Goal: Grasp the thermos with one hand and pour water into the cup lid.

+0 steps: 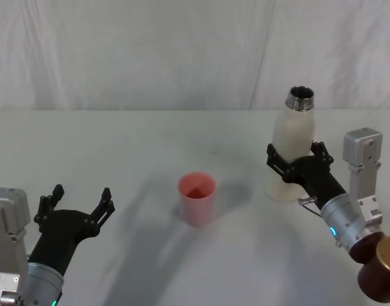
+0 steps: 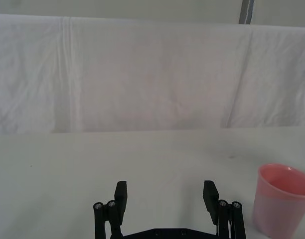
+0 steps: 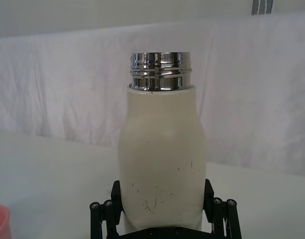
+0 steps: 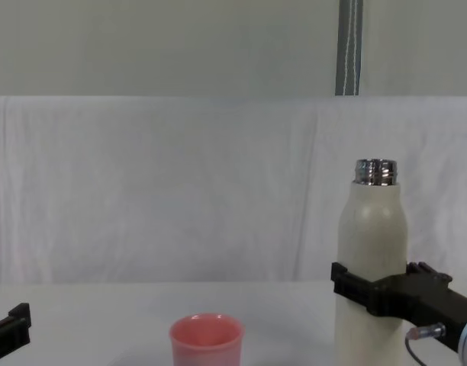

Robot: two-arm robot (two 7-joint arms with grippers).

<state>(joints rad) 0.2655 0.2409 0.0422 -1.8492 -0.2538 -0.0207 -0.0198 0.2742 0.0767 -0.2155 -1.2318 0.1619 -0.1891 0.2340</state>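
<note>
I should bring the thermos (image 4: 374,206) (image 3: 161,112) toward the pink cup with my right gripper next and tilt it. My fingers already hold its body from both sides and leave the opening free above them, so I can pour with that grip.
The cream-white thermos (image 1: 294,143) stands upright on the table at the right, its steel neck uncapped (image 3: 161,72) (image 4: 371,236). My right gripper (image 1: 296,154) straddles its lower body, one black finger on each side (image 3: 161,191) (image 4: 378,284). The jaws are spread nearly as wide as those of the idle left gripper. The pads touch the thermos on both sides and hold it. The pink cup sits upright mid-table, left of the thermos (image 4: 205,339) (image 2: 282,206). My left gripper (image 1: 80,196) hovers open and empty at the near left (image 2: 165,193).
The white table (image 1: 118,146) runs back to a white cloth backdrop (image 4: 180,183). A copper-brown round part (image 1: 381,269) sits at the near right by my right arm. Open table lies between the cup and the left gripper.
</note>
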